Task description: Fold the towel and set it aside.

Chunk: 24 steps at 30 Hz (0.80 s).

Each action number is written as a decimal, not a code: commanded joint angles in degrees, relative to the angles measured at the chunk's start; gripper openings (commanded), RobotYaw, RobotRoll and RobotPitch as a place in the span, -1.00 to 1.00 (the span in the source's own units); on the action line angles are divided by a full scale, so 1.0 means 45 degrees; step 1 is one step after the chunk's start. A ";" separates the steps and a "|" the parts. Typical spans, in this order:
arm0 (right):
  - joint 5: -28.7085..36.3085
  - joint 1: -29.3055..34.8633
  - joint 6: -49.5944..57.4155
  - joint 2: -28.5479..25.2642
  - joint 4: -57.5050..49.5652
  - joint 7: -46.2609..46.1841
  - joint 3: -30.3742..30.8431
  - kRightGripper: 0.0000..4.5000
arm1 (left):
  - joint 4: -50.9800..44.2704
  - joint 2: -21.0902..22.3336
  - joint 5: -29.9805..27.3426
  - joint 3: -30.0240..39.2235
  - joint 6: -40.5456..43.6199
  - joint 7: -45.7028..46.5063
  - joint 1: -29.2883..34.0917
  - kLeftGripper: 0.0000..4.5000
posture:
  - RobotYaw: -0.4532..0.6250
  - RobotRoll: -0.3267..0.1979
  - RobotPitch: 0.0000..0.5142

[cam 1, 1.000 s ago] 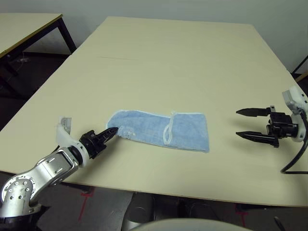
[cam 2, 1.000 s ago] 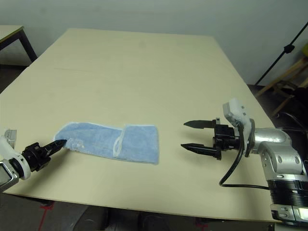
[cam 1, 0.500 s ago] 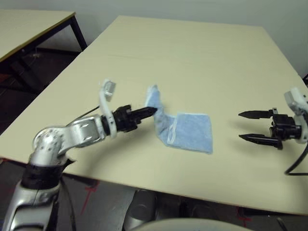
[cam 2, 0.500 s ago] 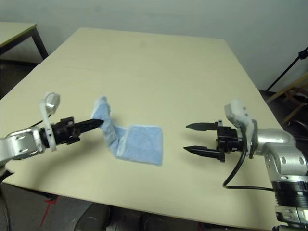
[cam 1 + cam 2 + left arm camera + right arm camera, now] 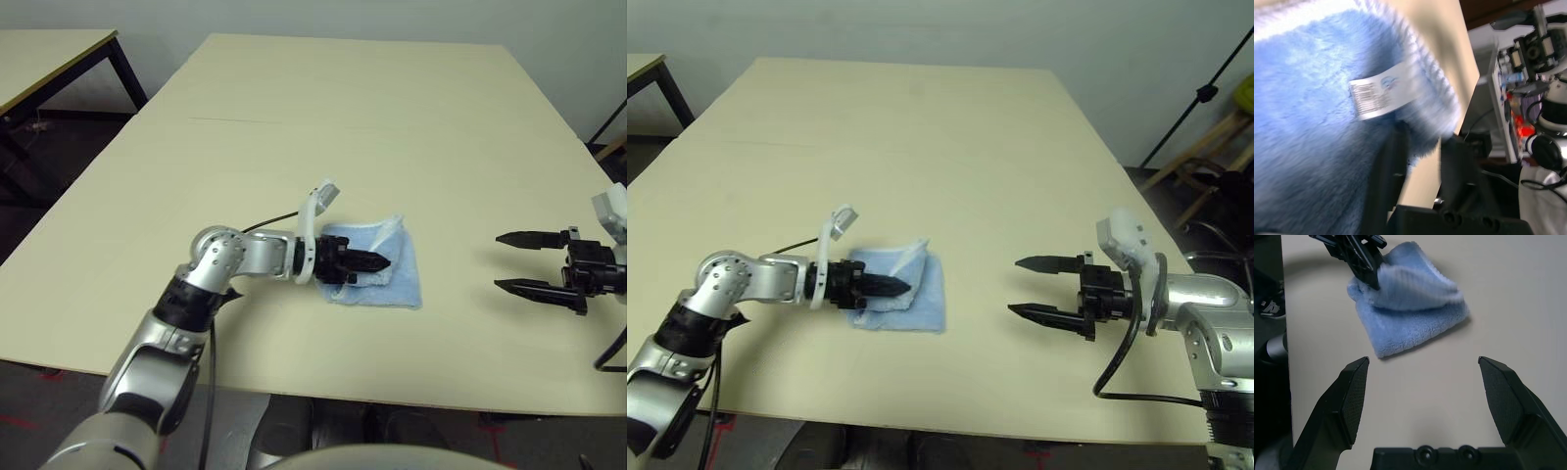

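Observation:
My right gripper should take hold of the light blue towel [image 5: 404, 282] by its hemmed edge [image 5: 418, 279] next. Then it can fold the pad smaller.
The light blue towel [image 5: 404, 282] lies folded into a small square pad near the middle of the table's front half. My left gripper [image 5: 380, 262] reaches over it from the left, fingers slightly parted, letting go of the top layer's edge [image 5: 1415, 289], which stands slightly lifted. In the left wrist view a white barcode label [image 5: 1382, 93] shows on the blue pile by my fingers [image 5: 1393, 161]. My right gripper [image 5: 498, 261] hovers open to the right of the towel, well apart from it, empty; the towel [image 5: 1410, 328] lies ahead of its spread fingers [image 5: 1352, 396].
The cream table [image 5: 343, 108] stretches away behind the towel; its front edge runs well in front of both grippers. A second table [image 5: 49, 49] stands at the far left. A black stand [image 5: 1205, 98] and a wooden chair [image 5: 1215, 176] stand off the right side.
My left gripper lifted the towel's left end and carried it rightward over the right half, so the long strip is now a compact pad. The right gripper stayed put.

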 commanded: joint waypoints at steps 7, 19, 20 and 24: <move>0.0028 -0.0766 0.0314 0.0434 -0.0162 -0.0291 0.0685 1.00 | -0.2083 0.0830 0.0299 0.1574 0.1361 -0.0934 0.0112 0.99 | 0.08 0.25 -0.65; 0.0794 -0.3512 0.1999 0.3717 -0.0462 -0.2702 0.1824 1.00 | -0.2667 0.1832 0.6245 0.2712 -0.5888 -0.2388 0.1439 0.99 | 0.18 0.25 -0.69; 0.1014 -0.3713 0.2274 0.4048 -0.0547 -0.2949 0.1858 1.00 | -0.2690 0.1789 0.6349 0.2727 -0.5991 -0.2491 0.1526 0.99 | 0.19 0.25 -0.70; 0.1161 -0.3908 0.2663 0.4677 -0.0778 -0.3249 0.2180 1.00 | -0.2639 0.1417 0.6274 0.2816 -0.5763 -0.2845 0.1731 0.99 | 0.18 0.25 -0.71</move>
